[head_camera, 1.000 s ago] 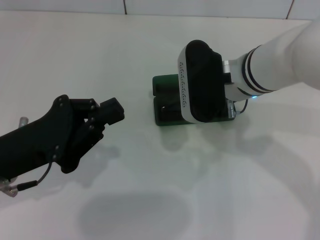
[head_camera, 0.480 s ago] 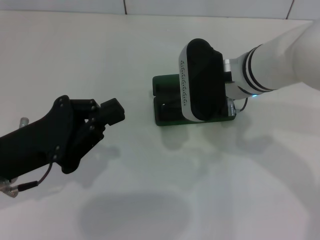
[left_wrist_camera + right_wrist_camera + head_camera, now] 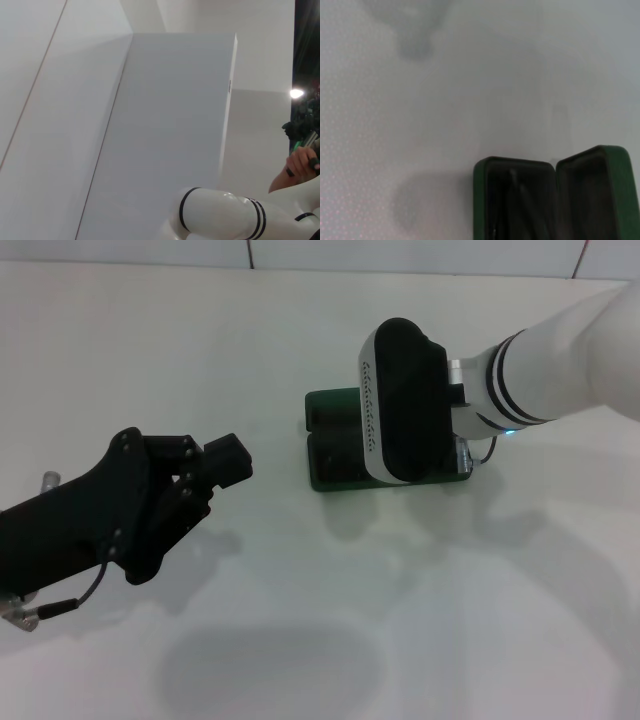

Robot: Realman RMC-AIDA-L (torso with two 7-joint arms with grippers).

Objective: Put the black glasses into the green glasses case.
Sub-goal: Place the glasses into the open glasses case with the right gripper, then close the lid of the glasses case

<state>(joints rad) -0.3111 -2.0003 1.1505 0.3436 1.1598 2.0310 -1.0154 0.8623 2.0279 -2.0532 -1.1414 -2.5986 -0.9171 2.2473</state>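
My right gripper should open now, because the black glasses (image 3: 522, 200) are inside the green case's rim (image 3: 479, 200) in the right wrist view, so the glasses would stay there.
The green glasses case (image 3: 333, 436) lies open on the white table right of centre. In the right wrist view the case (image 3: 547, 200) shows both dark-lined halves, and thin slender lines in one half (image 3: 514, 192) look like the black glasses, though I cannot make them out clearly. My right gripper (image 3: 405, 415) hangs directly over the case, and its white and black housing hides most of the case and its own fingers. My left gripper (image 3: 228, 460), bulky and black, hovers above the table to the left of the case, apart from it and holding nothing I can see.
The white table (image 3: 300, 620) carries only shadows around the case. A tiled wall edge runs along the back. The left wrist view shows a wall, part of my white right arm (image 3: 225, 215) and a person's hand (image 3: 300, 167) at the edge.
My left gripper has crept very slightly to the right. The right arm and the case have not moved.
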